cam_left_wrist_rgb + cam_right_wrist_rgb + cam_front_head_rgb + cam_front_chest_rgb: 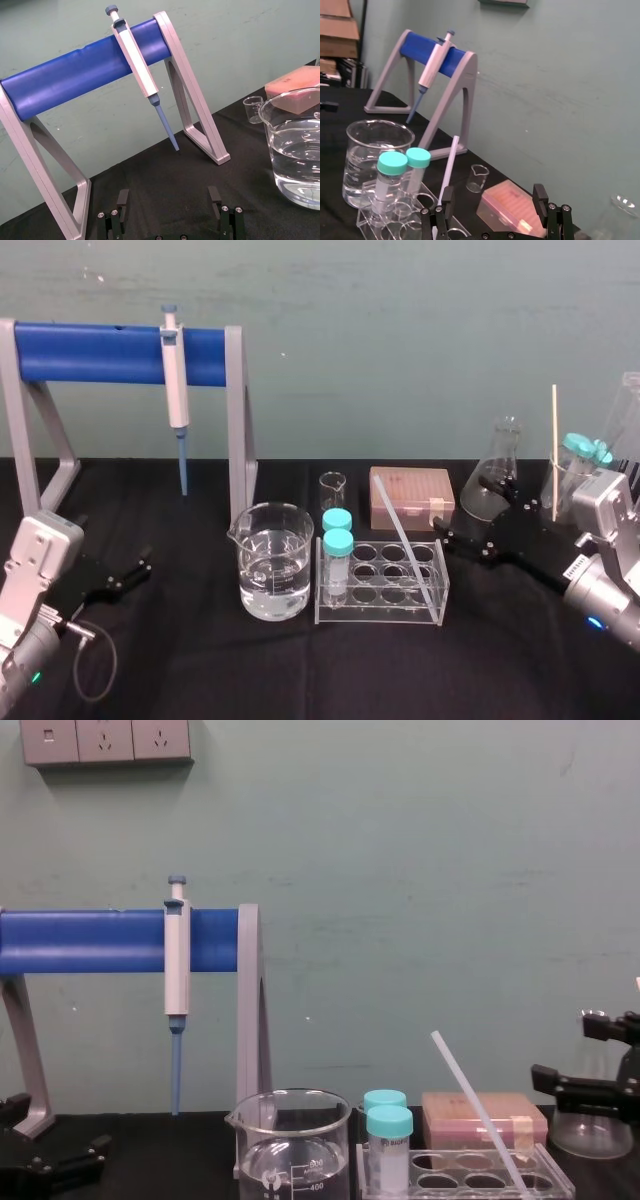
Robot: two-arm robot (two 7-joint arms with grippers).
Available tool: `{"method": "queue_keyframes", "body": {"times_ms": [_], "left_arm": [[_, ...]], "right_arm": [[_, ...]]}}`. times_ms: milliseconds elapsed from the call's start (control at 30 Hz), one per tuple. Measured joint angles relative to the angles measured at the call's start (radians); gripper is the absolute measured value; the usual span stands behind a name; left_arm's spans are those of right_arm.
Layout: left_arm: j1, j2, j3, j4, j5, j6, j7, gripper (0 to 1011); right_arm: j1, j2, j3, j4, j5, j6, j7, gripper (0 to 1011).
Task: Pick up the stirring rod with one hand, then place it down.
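Observation:
My right gripper grabs the stirring rod by its upper part [456, 1065] next, to pick it out of the clear tube rack [466, 1175].
The stirring rod [400, 537] is a thin translucent-white rod leaning in the clear tube rack [380, 615], its top tilted back and to the left. It also shows in the chest view [478, 1112] and the right wrist view [448, 167]. My right gripper [462, 508] hovers open just right of the rack, apart from the rod, with nothing between its fingers. In the right wrist view the open right gripper [492, 200] has the rod close by one finger. My left gripper [125, 575] rests open at the near left, also seen in the left wrist view [168, 200].
A beaker of water [272, 560] stands left of the rack, which holds two teal-capped tubes [338, 555]. Behind are a small beaker [332, 485], a pink tip box [410, 498] and a conical flask [500, 475]. A pipette [177, 380] hangs on the blue stand [100, 352]. A wooden stick [554, 450] stands at far right.

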Motion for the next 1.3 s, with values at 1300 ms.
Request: {"method": "queue_keyframes", "body": {"times_ms": [1300], "left_arm": [[0.000,0.000,0.000,0.000,0.000,0.000,0.000,1000]], "right_arm": [[0.275,-0.238,-0.006,0.457,0.163,0.047,0.471,1003]]}}
